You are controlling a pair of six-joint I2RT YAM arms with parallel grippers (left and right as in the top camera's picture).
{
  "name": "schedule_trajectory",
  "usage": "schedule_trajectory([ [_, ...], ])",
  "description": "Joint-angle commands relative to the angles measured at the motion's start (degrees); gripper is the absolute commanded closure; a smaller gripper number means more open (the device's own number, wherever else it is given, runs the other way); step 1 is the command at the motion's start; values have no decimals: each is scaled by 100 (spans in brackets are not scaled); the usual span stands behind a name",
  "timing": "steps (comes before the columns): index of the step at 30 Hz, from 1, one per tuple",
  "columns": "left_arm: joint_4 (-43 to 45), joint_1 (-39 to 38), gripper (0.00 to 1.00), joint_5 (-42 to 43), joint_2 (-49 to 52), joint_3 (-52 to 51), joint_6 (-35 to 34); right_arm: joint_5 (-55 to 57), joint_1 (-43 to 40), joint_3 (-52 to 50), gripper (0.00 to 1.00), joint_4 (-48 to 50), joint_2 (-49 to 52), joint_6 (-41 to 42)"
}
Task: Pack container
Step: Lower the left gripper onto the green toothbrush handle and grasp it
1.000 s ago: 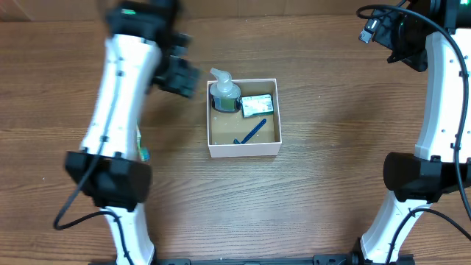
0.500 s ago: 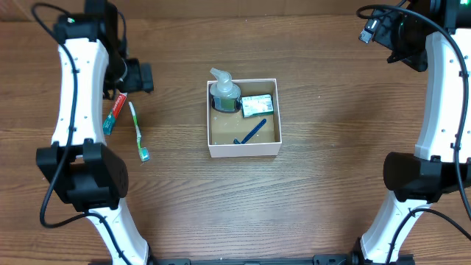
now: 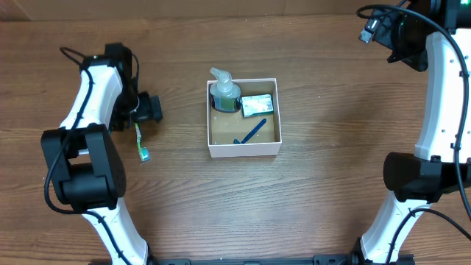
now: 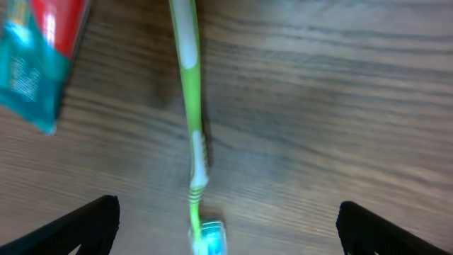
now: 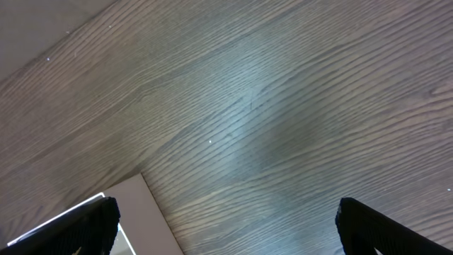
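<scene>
My left gripper's fingers are above the flat toothbrush and closing now would miss, so my left gripper lowers before it closes.
The container (image 3: 244, 149), a shallow white box with a brown floor, sits mid-table. It holds a pump bottle (image 3: 224, 94), a green-and-white packet (image 3: 257, 105) and a blue stick-like item (image 3: 250, 132). A green toothbrush (image 3: 140, 141) lies on the table to its left. My left gripper (image 3: 147, 109) hovers open just above the toothbrush. In the left wrist view the toothbrush (image 4: 191, 106) runs between the spread fingers (image 4: 226, 227), with a red-and-teal toothpaste tube (image 4: 39, 57) beside it. My right gripper (image 3: 397, 37) is open, empty and far right; the right wrist view shows its fingers (image 5: 226, 227) over bare wood.
The table is dark wood. The left arm covers the toothpaste tube in the overhead view. A pale flat corner (image 5: 141, 212) shows at the lower left of the right wrist view; I cannot tell what it is.
My left arm swung left from beside the container and came down over the toothbrush. It now covers the toothpaste tube in the overhead view. The right arm has not moved.
</scene>
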Motion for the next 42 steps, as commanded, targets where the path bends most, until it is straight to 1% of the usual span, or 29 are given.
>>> schedule_trajectory([
  [1,448,72,0,334,-118,-529,-243,-22,20,-2,0,13,-59,-42],
  [12,1598,66,0,219,-118,-1416,-166,-22,20,-2,0,13,-59,-39],
  [16,2238,66,0,195,-116,-1943,52,-22,20,-2,0,11,-59,-42],
  [17,2393,68,2,197,-116,-2072,90,-22,20,-2,0,13,-59,-42],
  [19,2627,68,13,195,-116,-2297,118,-22,20,-2,0,13,-59,-42],
  [21,2809,68,60,197,-116,-2446,131,-22,20,-2,0,11,-59,-42],
  [22,2850,68,79,197,-116,-2481,131,-22,20,-2,0,11,-59,-42],
  [23,2868,68,84,197,-116,-2485,131,-22,20,-2,0,11,-59,-42],
  [26,2896,68,86,203,-116,-2483,129,-22,20,-2,0,11,-59,-42],
  [29,2909,68,82,341,-116,-2483,133,-22,20,-2,0,11,-59,-39],
  [32,2868,68,76,560,-116,-2483,229,-22,20,-2,0,13,-59,-42],
  [33,2844,68,77,647,-116,-2485,315,-22,20,-2,0,13,-59,-39],
  [34,2780,68,87,664,-116,-2485,343,-22,20,-2,0,11,-59,-39],
  [36,2658,72,94,662,-116,-2485,214,-22,20,-2,0,11,-59,-42],
  [37,2614,79,94,654,-116,-2485,140,-22,20,-2,0,11,-59,-42],
  [40,2538,76,86,649,-116,-2485,81,-22,20,-2,0,11,-59,-42],
  [42,2483,76,88,651,-116,-2485,81,-22,20,-2,0,13,-59,-42],
])
